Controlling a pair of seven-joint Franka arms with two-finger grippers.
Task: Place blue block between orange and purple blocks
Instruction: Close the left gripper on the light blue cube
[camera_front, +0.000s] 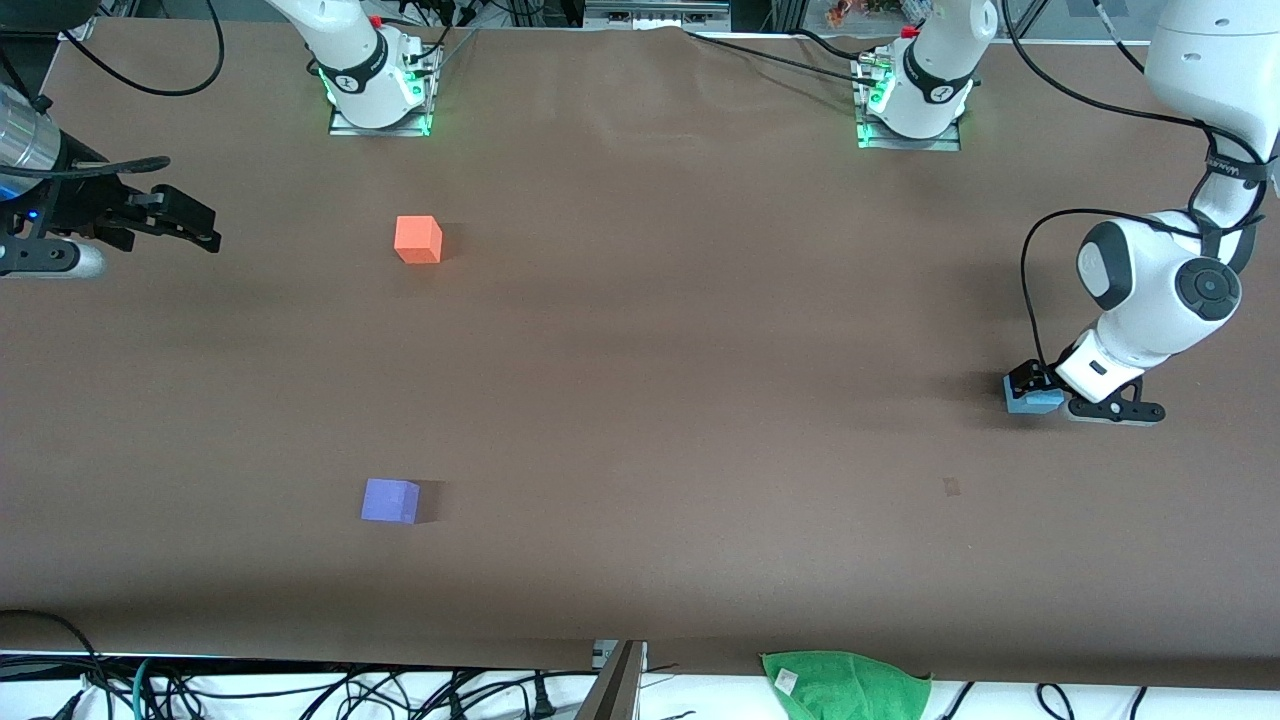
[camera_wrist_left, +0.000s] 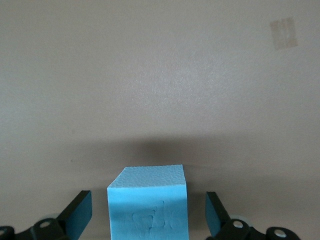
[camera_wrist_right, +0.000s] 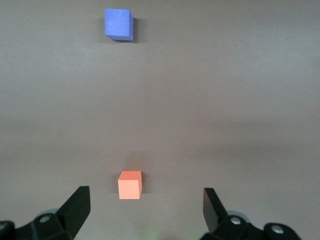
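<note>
The blue block needs to go between the orange and purple blocks. I should next grab it by its body (camera_front: 1033, 401) (camera_wrist_left: 147, 207) with my left gripper.
The blue block (camera_front: 1030, 402) sits on the table at the left arm's end. My left gripper (camera_front: 1050, 395) is down around it. In the left wrist view the blue block (camera_wrist_left: 147, 205) stands between the open fingers (camera_wrist_left: 80, 212), with a gap on each side. The orange block (camera_front: 418, 240) lies toward the right arm's end. The purple block (camera_front: 390, 501) lies nearer to the front camera than the orange one. My right gripper (camera_front: 213, 234) waits open and empty at the right arm's end. The right wrist view shows the orange block (camera_wrist_right: 130, 184) and the purple block (camera_wrist_right: 118, 24).
A green cloth (camera_front: 845, 685) lies off the table's front edge. A small tape mark (camera_front: 951, 487) is on the brown table cover, nearer to the front camera than the blue block. Cables run along the table edges.
</note>
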